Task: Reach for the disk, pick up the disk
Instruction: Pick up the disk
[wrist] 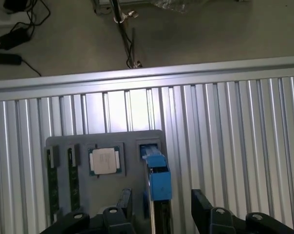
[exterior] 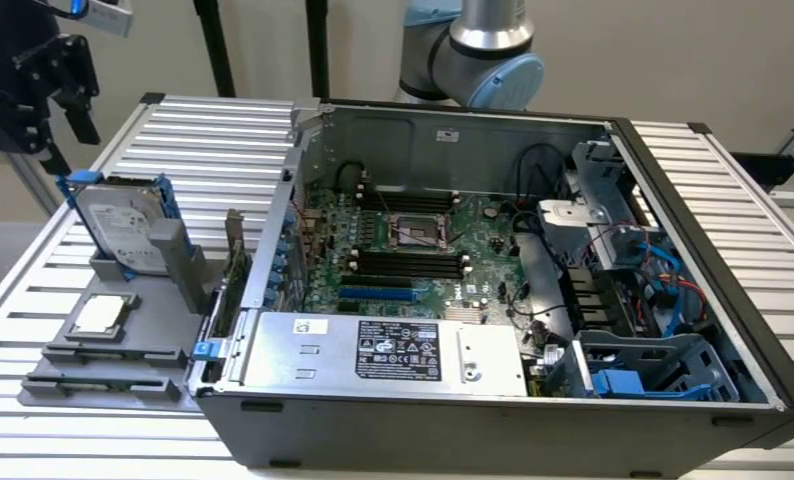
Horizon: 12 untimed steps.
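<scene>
The gripper's fingers hang above the disk's upper corner [exterior: 101,186], short of the blue caddy's sides, so it is too early to close; moving lower comes next.
The disk [exterior: 114,228] is a silver-grey hard drive in a blue caddy. It stands upright on its edge in a slot of the grey holder tray [exterior: 50,372], at the exterior view's left. My black gripper [exterior: 64,135] hangs just above the disk's upper corner. In the wrist view the disk [wrist: 157,183] shows edge-on, blue caddy uppermost. The gripper [wrist: 161,209] is open, with one finger on each side of that edge. There is a gap between each finger and the disk, and nothing is held.
A small square chip [exterior: 101,313] and two memory sticks [exterior: 110,353] lie on the same tray. An open computer case [exterior: 437,430] with a labelled silver box [exterior: 384,350] stands close beside the tray. All of it rests on a slatted aluminium table [exterior: 10,300].
</scene>
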Each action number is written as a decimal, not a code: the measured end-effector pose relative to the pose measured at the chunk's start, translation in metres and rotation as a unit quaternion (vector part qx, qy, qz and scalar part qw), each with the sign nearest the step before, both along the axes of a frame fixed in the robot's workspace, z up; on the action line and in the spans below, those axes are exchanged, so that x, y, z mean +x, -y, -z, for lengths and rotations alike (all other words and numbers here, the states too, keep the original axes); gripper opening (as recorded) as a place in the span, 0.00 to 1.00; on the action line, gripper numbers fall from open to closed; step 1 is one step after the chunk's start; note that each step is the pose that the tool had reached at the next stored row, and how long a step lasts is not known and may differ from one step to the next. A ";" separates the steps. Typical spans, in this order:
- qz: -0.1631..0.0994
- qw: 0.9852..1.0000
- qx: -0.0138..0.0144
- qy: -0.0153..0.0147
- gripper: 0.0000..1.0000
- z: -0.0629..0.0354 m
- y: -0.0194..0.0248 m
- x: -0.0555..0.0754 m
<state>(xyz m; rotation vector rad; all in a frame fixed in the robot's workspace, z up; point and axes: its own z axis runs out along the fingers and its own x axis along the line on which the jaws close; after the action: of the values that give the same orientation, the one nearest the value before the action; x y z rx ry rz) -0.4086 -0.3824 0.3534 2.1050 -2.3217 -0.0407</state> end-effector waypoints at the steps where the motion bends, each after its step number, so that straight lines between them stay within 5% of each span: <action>1: 0.000 1.000 0.000 0.000 0.60 0.0017 0.0000 0.000; 12: -0.009 1.000 0.000 0.000 0.60 0.0218 0.0000 0.000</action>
<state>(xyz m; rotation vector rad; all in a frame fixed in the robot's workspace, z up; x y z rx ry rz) -0.4086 -0.3823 0.3316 2.1250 -2.3037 -0.0400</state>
